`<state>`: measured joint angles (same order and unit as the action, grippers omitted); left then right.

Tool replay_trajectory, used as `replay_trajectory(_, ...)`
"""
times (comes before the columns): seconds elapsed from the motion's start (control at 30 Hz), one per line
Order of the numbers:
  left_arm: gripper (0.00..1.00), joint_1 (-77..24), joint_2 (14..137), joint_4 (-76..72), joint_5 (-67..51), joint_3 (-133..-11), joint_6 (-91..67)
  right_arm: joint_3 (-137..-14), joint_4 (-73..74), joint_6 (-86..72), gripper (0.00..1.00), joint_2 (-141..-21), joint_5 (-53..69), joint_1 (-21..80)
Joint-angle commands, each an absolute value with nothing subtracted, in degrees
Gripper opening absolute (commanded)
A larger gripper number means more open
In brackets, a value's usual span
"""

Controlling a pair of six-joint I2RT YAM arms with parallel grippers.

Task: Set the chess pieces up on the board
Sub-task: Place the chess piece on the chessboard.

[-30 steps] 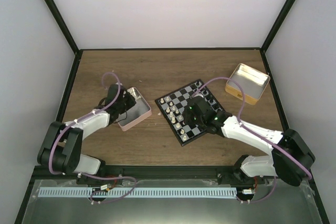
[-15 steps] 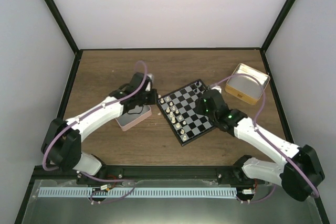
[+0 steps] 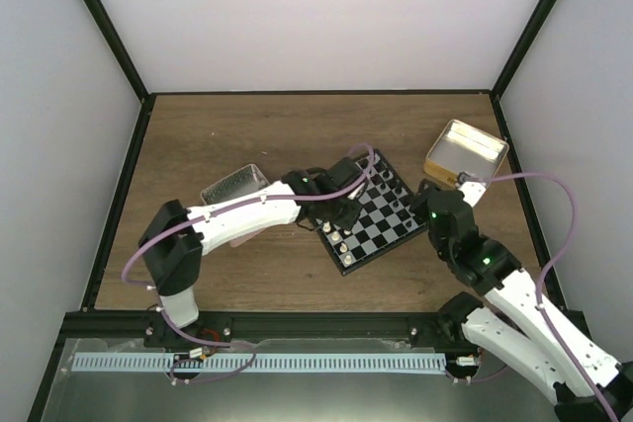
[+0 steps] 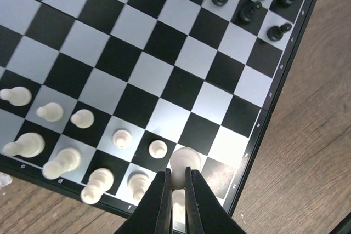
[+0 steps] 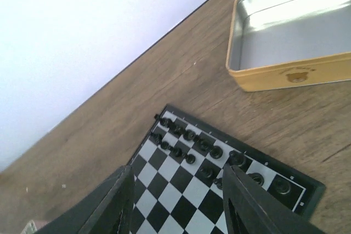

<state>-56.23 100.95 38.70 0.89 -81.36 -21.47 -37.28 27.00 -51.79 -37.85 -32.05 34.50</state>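
Note:
My left gripper keeps hold of the white pawn [image 4: 185, 159] now, since it is well above the board and would fall and tip if I opened. I should lower it about 8 cm and move it about 3 cm back toward my base first, then let go.
The board [image 3: 381, 229] lies at mid-table, tilted. In the left wrist view, cream-white chess pieces [image 4: 52, 112] fill the two near rows of the board [image 4: 164, 42] and black pieces [image 4: 249, 9] stand at the far corner. My left gripper [image 4: 176, 175] is shut on a white pawn [image 4: 185, 159] and holds it over a square near the board's near right corner; it also shows in the top view [image 3: 343, 216]. My right gripper [image 5: 176, 173] is open and empty, off the board's right side [image 3: 427, 200]. It looks down on the black pieces [image 5: 189, 135].
A pink-sided tin [image 3: 235, 185] lies left of the board behind the left arm. A yellow tin [image 3: 465, 153] stands at the back right and looks empty in the right wrist view [image 5: 290, 42]. Black frame posts border the table.
My left arm has swung from the pink tin over to the board, now holding a white pawn. My right arm has drawn back from the board toward the right.

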Motion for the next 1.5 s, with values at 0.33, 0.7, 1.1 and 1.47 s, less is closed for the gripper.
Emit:
replay_trajectory(0.33, 0.04, -64.2, 115.3, 51.8, 10.9, -93.8, -19.1, -33.4, 31.8, -58.6, 0.46, -27.2, -40.8, 34.2)
replay_trajectory(0.7, 0.04, -64.3, 119.2, 50.0, 11.9, -93.2, -18.6, -32.8, 31.4, -58.8, 0.48, -27.4, -39.9, 34.1)
replay_trajectory(1.1, 0.05, -64.4, 120.1, 50.7, 11.4, -93.6, -17.7, -32.7, 31.6, -59.2, 0.48, -27.9, -39.2, 34.2)
replay_trajectory(1.47, 0.06, -64.5, 120.1, 51.4, 10.9, -93.6, -16.8, -32.5, 32.1, -59.6, 0.49, -28.0, -39.1, 34.2)
